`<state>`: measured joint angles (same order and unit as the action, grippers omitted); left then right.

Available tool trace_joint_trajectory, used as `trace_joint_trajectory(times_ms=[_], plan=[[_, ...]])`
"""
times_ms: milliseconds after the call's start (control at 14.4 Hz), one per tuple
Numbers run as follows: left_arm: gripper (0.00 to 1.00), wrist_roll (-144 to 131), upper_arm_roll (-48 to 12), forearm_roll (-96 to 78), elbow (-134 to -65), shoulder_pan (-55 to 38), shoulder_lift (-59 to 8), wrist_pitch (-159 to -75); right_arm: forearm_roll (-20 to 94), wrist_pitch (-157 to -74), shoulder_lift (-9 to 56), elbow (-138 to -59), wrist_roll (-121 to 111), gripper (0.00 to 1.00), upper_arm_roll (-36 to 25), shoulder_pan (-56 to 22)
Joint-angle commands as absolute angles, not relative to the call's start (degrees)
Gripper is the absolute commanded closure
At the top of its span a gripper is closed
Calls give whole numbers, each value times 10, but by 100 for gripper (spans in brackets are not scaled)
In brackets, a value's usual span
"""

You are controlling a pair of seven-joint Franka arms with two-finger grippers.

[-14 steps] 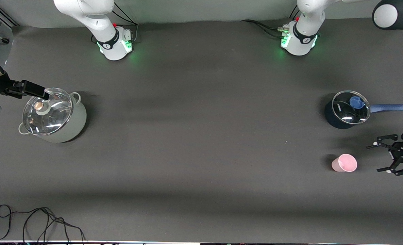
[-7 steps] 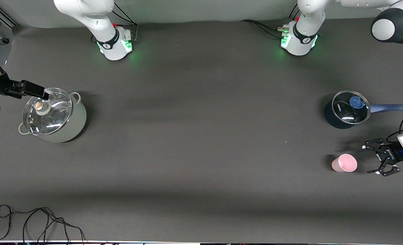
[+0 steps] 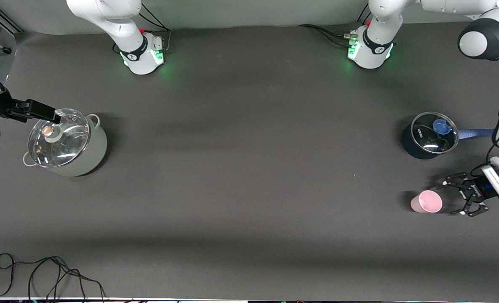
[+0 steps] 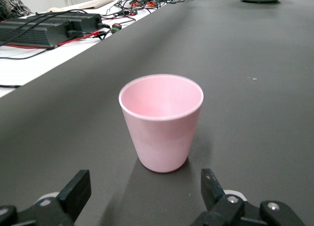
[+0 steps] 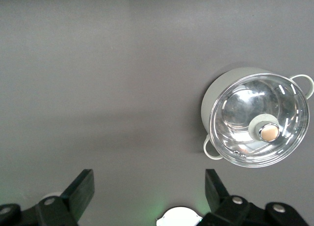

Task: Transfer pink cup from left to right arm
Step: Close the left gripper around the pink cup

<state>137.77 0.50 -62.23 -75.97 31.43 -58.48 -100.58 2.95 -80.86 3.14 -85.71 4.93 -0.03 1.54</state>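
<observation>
My left gripper grabs the pink cup by its lower body (image 4: 162, 155) next, to transfer the cup to the right arm.
The pink cup (image 3: 426, 201) stands upright on the dark table at the left arm's end, nearer to the front camera than the blue saucepan. My left gripper (image 3: 450, 198) is low beside it, open, with the jaws pointing at the cup and a small gap between them and it. In the left wrist view the cup (image 4: 162, 123) stands just ahead of the open left gripper (image 4: 144, 182). My right gripper (image 5: 147, 182) is open and empty, high over the table near the grey pot. Its black fingers (image 3: 38, 110) show at the pot's rim in the front view.
A pale grey-green pot with a glass lid (image 3: 66, 143) stands at the right arm's end. A dark blue saucepan with a glass lid (image 3: 428, 134) stands near the cup. Loose black cable (image 3: 43, 273) lies at the table's near edge.
My left gripper has moved in toward the pink cup, still open. The cup and the right arm have not moved.
</observation>
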Motion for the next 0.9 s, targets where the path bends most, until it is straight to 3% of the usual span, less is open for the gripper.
trace_joint_trajectory(times_ms=[0,833], plan=[[0,1393,1,-635,-756,309,-594,-1024,23,-800,40,-840,45,0,-2,10],[0,1390,-19,-636,-777,274,-593,-1066,23,-800,40,-840,45,0,-2,10]])
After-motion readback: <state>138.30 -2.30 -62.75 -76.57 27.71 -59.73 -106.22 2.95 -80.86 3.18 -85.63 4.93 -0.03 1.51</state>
